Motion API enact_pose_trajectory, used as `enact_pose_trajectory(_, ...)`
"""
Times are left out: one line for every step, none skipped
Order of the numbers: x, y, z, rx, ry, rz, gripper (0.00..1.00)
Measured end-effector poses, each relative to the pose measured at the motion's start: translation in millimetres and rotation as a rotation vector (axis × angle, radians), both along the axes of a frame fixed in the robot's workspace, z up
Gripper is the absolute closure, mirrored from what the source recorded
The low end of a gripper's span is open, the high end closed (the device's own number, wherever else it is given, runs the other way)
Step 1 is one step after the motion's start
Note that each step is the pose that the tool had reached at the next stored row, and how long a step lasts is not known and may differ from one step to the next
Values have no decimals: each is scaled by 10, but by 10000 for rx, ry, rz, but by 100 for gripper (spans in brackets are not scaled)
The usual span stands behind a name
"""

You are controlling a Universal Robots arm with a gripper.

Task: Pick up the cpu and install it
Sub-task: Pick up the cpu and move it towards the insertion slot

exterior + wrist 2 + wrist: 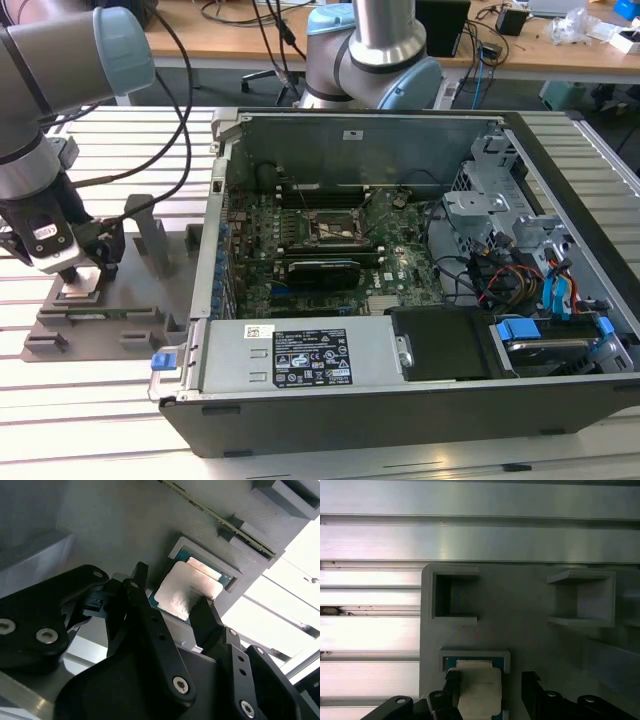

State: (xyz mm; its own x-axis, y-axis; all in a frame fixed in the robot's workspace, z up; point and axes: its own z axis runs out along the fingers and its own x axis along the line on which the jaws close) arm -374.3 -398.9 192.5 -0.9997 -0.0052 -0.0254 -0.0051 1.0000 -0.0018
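Note:
The fixture's raised brackets wrap around the cpu's ends and corners. My gripper should next grab the cpu by its open side edges.
The cpu [477, 685], a pale silvery square chip, lies in a shallow recess of the grey fixture [520, 610] on the table, outside the computer. My gripper [490, 692] is lowered over it, open, with one black finger on each side of the chip. One fingertip [451, 682] is close against the chip's edge and the other [530, 685] stands a little apart. The second wrist view shows the cpu [182, 587] between the fingers of the gripper [170, 602]. In the exterior view the gripper [78, 272] hangs at the left, over the fixture [120, 320]. The motherboard's socket frame [335, 228] sits inside the open case.
The open computer case [420, 400] fills the middle and the exterior view's right, with cables, drive bays and a long black card [320, 270] inside. The fixture carries raised blocks [150, 240] and square pockets [452, 597]. My arm's base [375, 60] stands behind the case.

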Motion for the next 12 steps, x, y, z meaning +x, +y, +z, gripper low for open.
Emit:
enact_pose_trajectory(0,0,-6,1,-1,0,39)
enact_pose_trajectory(0,0,-12,1,-2,0,39)
enact_pose_trajectory(1,0,-20,2,-3,0,39)
enact_pose_trajectory(1,1,-21,-2,3,0,39)
enact_pose_trajectory(1,1,-21,-10,16,0,39)
enact_pose_trajectory(1,1,-20,-12,19,0,39)
enact_pose_trajectory(1,1,-20,-14,21,-1,39)
enact_pose_trajectory(2,1,-20,-14,21,0,39)
enact_pose_trajectory(3,2,-14,-16,24,-1,39)
enact_pose_trajectory(2,2,-10,-8,11,-1,39)
enact_pose_trajectory(3,2,-2,12,-21,-1,39)
enact_pose_trajectory(7,5,21,26,-46,-1,39)
